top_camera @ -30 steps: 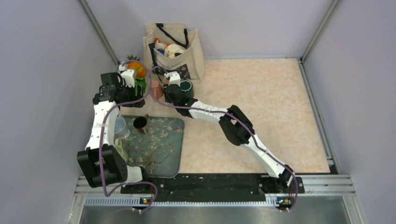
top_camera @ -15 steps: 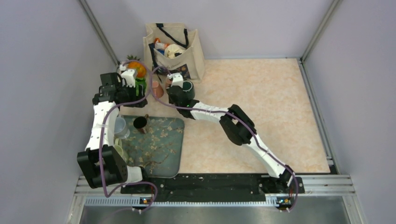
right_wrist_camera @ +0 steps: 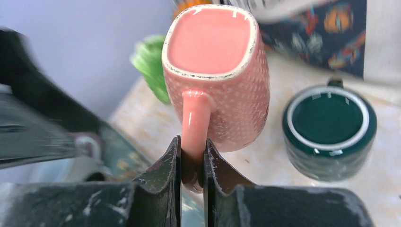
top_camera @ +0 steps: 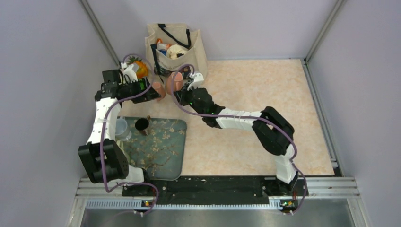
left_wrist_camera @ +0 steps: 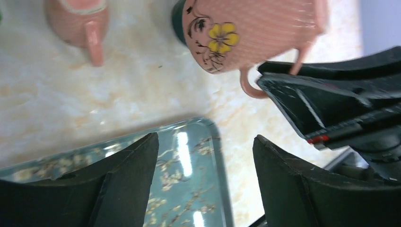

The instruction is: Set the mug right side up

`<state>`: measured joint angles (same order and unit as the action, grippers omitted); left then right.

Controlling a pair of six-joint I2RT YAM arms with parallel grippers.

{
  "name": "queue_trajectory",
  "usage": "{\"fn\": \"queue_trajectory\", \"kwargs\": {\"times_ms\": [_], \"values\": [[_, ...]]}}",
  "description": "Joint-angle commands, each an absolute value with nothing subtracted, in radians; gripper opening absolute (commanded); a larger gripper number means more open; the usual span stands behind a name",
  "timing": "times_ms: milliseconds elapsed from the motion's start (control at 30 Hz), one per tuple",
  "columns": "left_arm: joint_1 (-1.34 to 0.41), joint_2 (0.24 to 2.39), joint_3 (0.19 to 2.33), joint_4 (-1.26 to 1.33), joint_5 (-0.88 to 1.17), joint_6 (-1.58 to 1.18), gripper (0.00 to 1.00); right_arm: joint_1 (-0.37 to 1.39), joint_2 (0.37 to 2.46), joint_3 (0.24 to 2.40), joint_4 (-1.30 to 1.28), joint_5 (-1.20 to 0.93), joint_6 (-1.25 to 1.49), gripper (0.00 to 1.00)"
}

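Observation:
The mug's flat end needs to stay free to set the mug upright. My left gripper should grab the mug's rim near the yellow flower next.
My right gripper (right_wrist_camera: 192,151) is shut on the handle of a pink dotted mug (right_wrist_camera: 215,78) and holds it tilted, off the table. Its flat pink end faces up in the right wrist view. The top view shows the mug (top_camera: 175,81) in front of the tote bag, with the right gripper (top_camera: 183,89) beside it. In the left wrist view its side bears a yellow flower (left_wrist_camera: 250,33). My left gripper (left_wrist_camera: 205,142) is open and empty, just left of the mug in the top view (top_camera: 150,92).
A second pink mug (top_camera: 158,90) stands on the table beside the held one (left_wrist_camera: 78,19). A dark green mug (right_wrist_camera: 329,130) sits base up. A teal flowered tray (top_camera: 163,151) holds a dark cup (top_camera: 142,124). The tote bag (top_camera: 177,47) stands behind.
My right gripper has tilted and lifted the pink mug by its handle, still base up, and its elbow swung right. My left gripper swung over toward the mugs.

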<state>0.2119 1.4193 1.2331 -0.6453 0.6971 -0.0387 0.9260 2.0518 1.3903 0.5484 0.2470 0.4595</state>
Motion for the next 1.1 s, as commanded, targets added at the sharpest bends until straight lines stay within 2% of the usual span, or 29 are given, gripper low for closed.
{"fn": "queue_trajectory", "kwargs": {"times_ms": [0,300,467,933,1067], "values": [[0.214,1.405,1.304,-0.517,0.885,-0.193,0.77,0.918,1.838,1.343,0.884,0.209,0.502,0.00],[0.201,1.321,1.262,-0.195,1.045,-0.453,0.83,0.919,1.733,1.262,1.017,0.160,0.606,0.00],[0.190,1.311,1.227,0.026,1.122,-0.633,0.81,0.919,1.720,1.259,1.031,0.136,0.639,0.00],[0.147,1.329,1.229,0.077,1.130,-0.667,0.78,0.917,1.717,1.251,1.094,0.055,0.750,0.00],[0.147,1.325,1.216,0.237,1.172,-0.806,0.70,0.907,1.757,1.256,1.132,0.007,0.856,0.00]]}}
